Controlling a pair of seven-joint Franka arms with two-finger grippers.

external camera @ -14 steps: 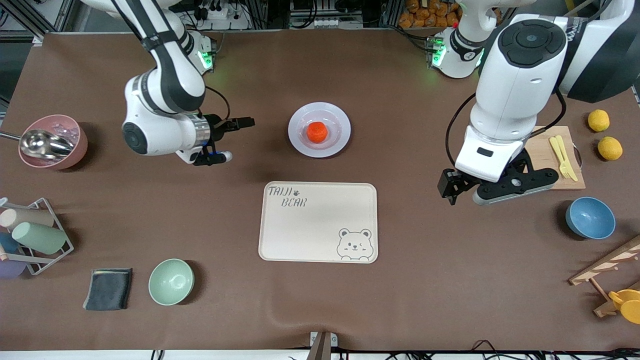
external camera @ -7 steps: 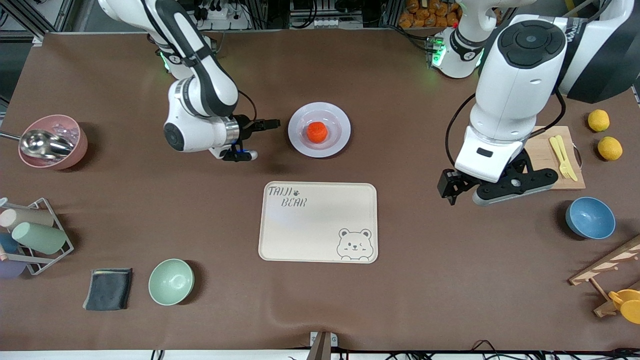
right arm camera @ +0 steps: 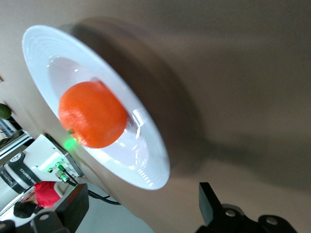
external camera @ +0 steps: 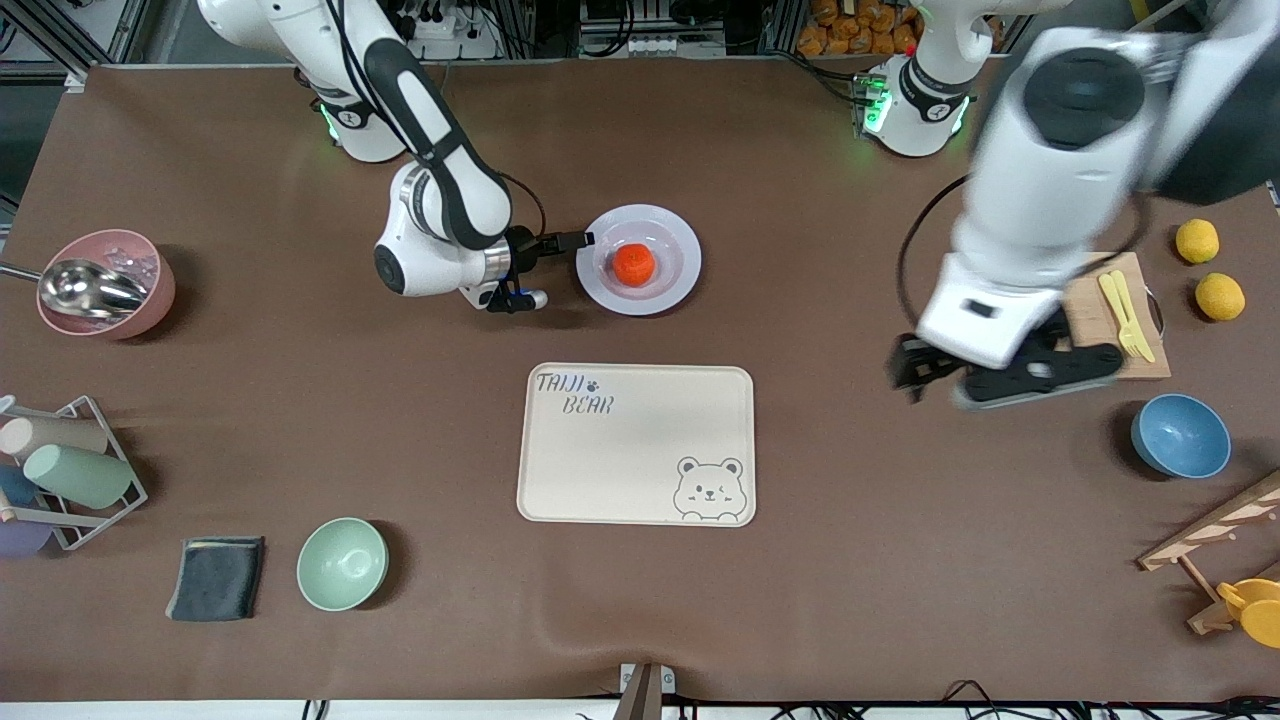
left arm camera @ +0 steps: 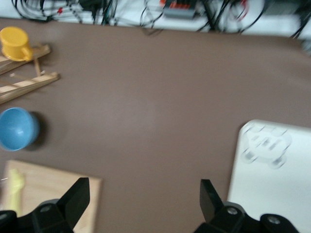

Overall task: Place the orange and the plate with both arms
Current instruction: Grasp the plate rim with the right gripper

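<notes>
My right gripper grabs the pale plate by its rim [external camera: 581, 253] next, to bring the orange to the cream tray [external camera: 637, 444].
The orange [external camera: 634, 263] sits in the middle of the pale plate [external camera: 660, 300], which lies on the brown table farther from the front camera than the cream tray. My right gripper [external camera: 555, 268] is low beside the plate's rim on the right arm's end, open and turned sideways, with nothing between its fingers. The right wrist view shows the orange [right arm camera: 92, 114] on the plate [right arm camera: 150, 165] just ahead of the open right gripper [right arm camera: 141, 204]. My left gripper [external camera: 935, 385] hangs open and empty over bare table beside the cutting board. The left wrist view shows the left gripper [left arm camera: 141, 204] empty as well.
The cream bear tray [external camera: 636, 443] lies mid-table. A cutting board [external camera: 1085, 300] with yellow cutlery, two lemons [external camera: 1197, 240] and a blue bowl [external camera: 1180, 435] sit at the left arm's end. A pink bowl [external camera: 105, 283], cup rack [external camera: 60, 470], dark cloth [external camera: 216, 578] and mint bowl [external camera: 342, 563] sit at the right arm's end.
My right arm has swept across the table toward the plate, bringing its open gripper up to the rim. The left arm has just begun to move and shows blurred.
</notes>
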